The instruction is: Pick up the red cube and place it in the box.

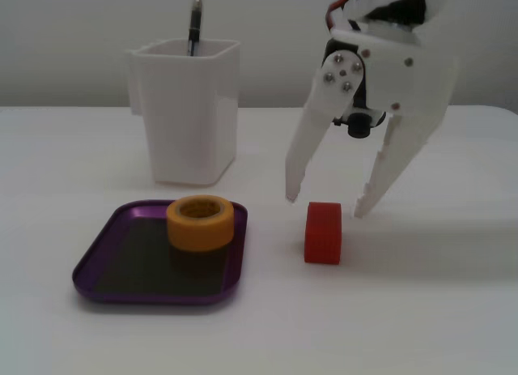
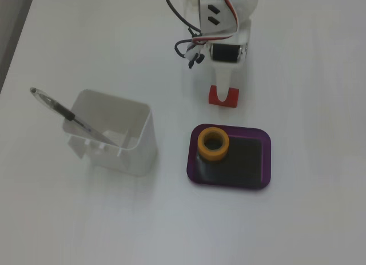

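Observation:
I will place the red cube [image 1: 324,236] in the shallow purple box, so my gripper grabs the cube's two opposite sides next.
The red cube [image 1: 324,236] stands on the white table just right of the box in a fixed view. In the other fixed view the red cube [image 2: 233,97] is partly covered by the arm above it. The box [image 1: 154,298] is a shallow purple tray with a dark floor, and the box [image 2: 229,184] lies just below the cube in the view from above. My white gripper [image 1: 324,206] hangs open right over the cube, one fingertip on each side of its top, without touching it. Seen from above, the gripper [image 2: 222,93] points down onto the cube.
An orange-yellow tape roll [image 1: 200,232] sits inside the tray at its back right corner, and from above the tape roll [image 2: 201,145] is at the tray's upper left. A tall white container [image 1: 190,116] holding a pen [image 1: 195,23] stands behind the tray.

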`<state>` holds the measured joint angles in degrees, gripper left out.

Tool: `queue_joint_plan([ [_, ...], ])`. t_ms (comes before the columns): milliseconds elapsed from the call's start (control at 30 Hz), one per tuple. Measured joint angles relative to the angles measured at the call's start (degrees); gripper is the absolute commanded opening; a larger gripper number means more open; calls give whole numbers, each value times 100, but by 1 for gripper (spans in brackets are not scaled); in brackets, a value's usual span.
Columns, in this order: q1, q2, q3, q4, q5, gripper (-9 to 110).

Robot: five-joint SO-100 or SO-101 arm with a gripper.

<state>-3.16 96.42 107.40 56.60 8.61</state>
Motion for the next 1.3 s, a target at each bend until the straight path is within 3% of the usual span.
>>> queue_joint_plan([
  [400,18,-879,-35,-62,-18,21],
  [467,35,-1011,-123,-53,26,17],
  [600,9,-1160,-211,-53,-18,-2],
  [933,-88,-589,-448,272,9,-1],
  [1300,-1239,1125,-1020,97,-141,-1],
])
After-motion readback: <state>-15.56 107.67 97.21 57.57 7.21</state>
